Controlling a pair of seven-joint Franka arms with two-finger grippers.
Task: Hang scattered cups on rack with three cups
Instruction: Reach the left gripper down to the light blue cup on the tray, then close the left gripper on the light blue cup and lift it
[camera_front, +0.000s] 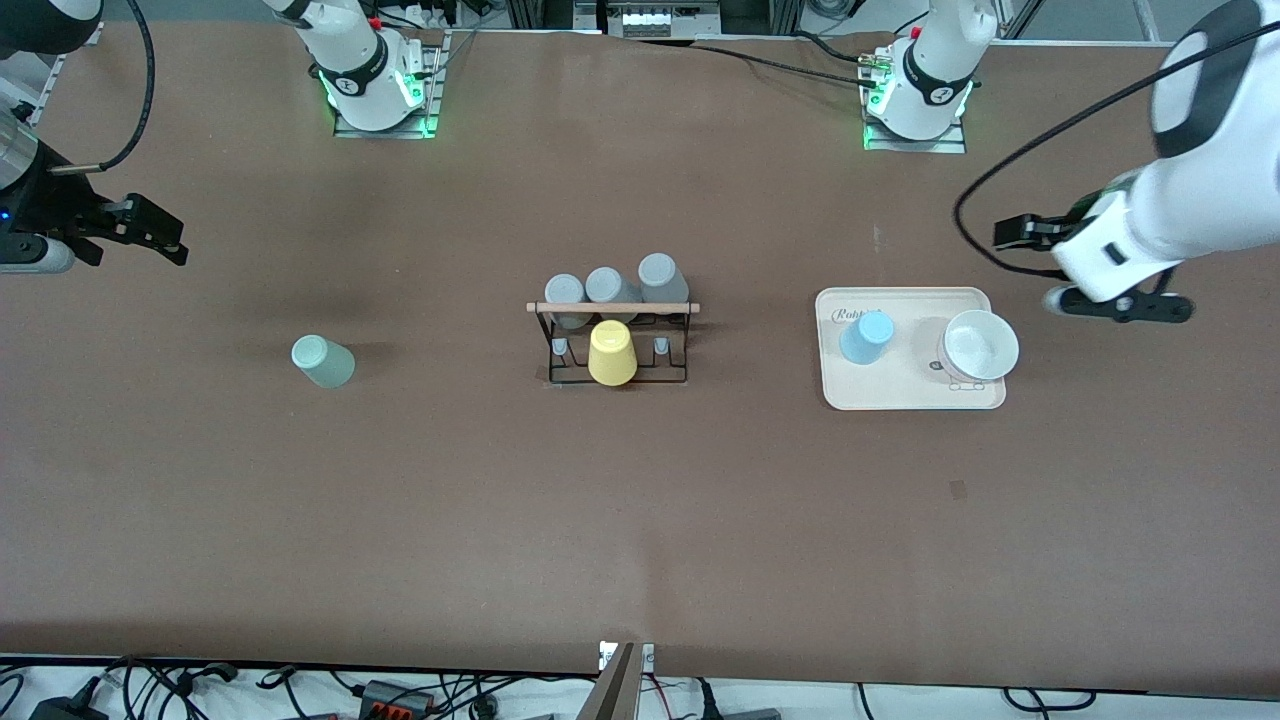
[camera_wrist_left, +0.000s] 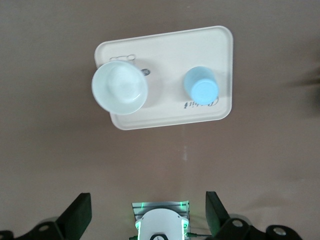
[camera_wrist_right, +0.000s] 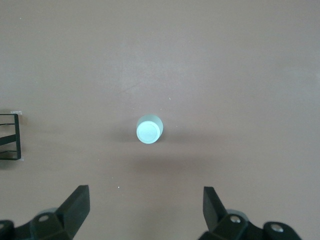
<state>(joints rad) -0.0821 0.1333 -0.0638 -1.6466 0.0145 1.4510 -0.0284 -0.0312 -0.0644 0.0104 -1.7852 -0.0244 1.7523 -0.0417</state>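
The left gripper grabs the light blue cup by its closed end (camera_front: 876, 326) next, to hang it on the black wire rack.
The black wire rack (camera_front: 612, 345) with a wooden rod stands mid-table and carries three grey cups (camera_front: 610, 285) and a yellow cup (camera_front: 611, 353). The pale mint cup (camera_front: 322, 361) stands closed end up on the bare table toward the right arm's end; it also shows in the right wrist view (camera_wrist_right: 149, 129). The light blue cup (camera_front: 866, 336) stands closed end up on the beige tray (camera_front: 905, 395), also in the left wrist view (camera_wrist_left: 200, 89). My right gripper (camera_front: 140, 228) (camera_wrist_right: 145, 210) is open and empty, high above the table. My left gripper (camera_front: 1120, 300) (camera_wrist_left: 147, 212) is open and empty, up beside the tray.
A white bowl (camera_front: 978, 346) sits on the tray beside the blue cup, also in the left wrist view (camera_wrist_left: 119, 88). A corner of the rack (camera_wrist_right: 12, 137) shows in the right wrist view. Both arm bases (camera_front: 375, 85) (camera_front: 915, 100) stand at the table's back edge.
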